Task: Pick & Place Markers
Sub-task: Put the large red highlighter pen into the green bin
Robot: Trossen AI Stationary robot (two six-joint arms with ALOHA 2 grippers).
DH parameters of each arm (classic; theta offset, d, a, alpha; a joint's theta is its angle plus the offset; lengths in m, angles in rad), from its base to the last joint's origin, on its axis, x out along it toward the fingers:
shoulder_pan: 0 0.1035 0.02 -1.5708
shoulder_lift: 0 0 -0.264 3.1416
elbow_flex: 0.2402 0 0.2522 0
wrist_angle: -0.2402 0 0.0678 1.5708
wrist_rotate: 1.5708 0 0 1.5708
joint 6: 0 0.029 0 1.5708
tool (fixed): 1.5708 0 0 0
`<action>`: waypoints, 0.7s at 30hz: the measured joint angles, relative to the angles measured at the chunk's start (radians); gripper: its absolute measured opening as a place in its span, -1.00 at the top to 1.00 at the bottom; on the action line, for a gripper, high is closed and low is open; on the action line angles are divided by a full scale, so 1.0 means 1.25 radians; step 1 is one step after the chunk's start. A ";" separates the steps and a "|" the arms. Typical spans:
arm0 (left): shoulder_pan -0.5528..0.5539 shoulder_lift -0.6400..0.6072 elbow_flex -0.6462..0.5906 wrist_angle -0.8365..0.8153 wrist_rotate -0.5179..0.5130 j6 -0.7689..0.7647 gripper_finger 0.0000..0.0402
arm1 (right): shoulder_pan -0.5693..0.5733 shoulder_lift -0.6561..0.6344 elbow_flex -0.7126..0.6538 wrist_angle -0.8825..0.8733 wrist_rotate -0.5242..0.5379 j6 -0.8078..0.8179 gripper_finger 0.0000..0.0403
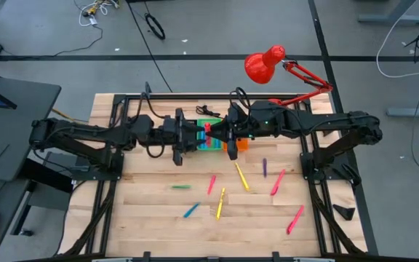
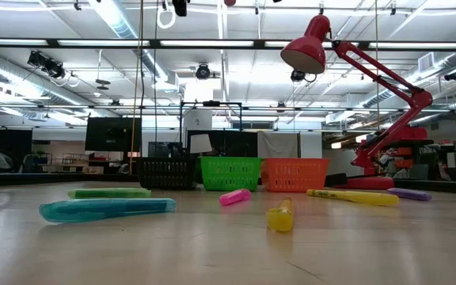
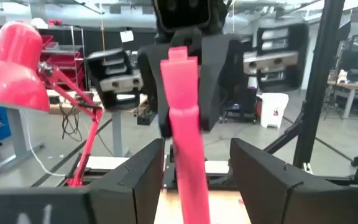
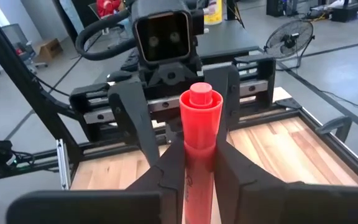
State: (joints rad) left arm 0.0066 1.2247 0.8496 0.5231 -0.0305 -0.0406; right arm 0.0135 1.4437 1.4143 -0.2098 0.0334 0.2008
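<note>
The pink-red marker needs to go from my right gripper to my left gripper for placing, so my left gripper should next grab the marker by its body (image 1: 207, 128) (image 3: 190, 165).
A pink-red marker (image 1: 208, 131) hangs in the air over the bins at the table's far side, between my two grippers. My right gripper (image 4: 201, 149) comes in from the table's right and is shut on it. My left gripper (image 3: 197, 144) faces it from the table's left and is open. Its fingers (image 4: 132, 118) stand on either side of the marker's free end; I cannot tell whether one of them brushes it. Several more markers lie flat on the wood, among them a green one (image 1: 181, 187), a blue one (image 1: 190, 210) and a yellow one (image 1: 220, 203). My right gripper pinches the pink-red marker's barrel (image 4: 199, 168) between its two fingers (image 4: 166, 180). The fingers come roughly level from the table's right and cross the upright marker. Its round end (image 4: 200, 96) sticks up above the fingertips. The marker is lifted clear of the table and bins.
A black bin (image 2: 167, 172), a green bin (image 2: 229, 172) and an orange bin (image 2: 295, 174) stand in a row at the far side, under the grippers. A red desk lamp (image 1: 268, 64) reaches over the far right corner. Pink (image 1: 276, 182) and purple (image 1: 265, 167) markers lie right of centre.
</note>
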 joint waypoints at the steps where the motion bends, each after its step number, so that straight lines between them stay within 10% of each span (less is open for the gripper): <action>1: 0.002 0.000 0.002 -0.003 -0.002 0.000 0.04 | 0.000 0.000 0.000 0.001 0.000 0.000 0.74; 21: 0.003 0.069 0.039 -0.008 -0.023 -0.071 0.08 | 0.000 0.000 0.000 0.014 0.000 -0.019 0.74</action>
State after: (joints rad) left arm 0.0102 1.3109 0.8981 0.5129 -0.0593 -0.1294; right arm 0.0135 1.4437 1.4143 -0.1928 0.0338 0.1775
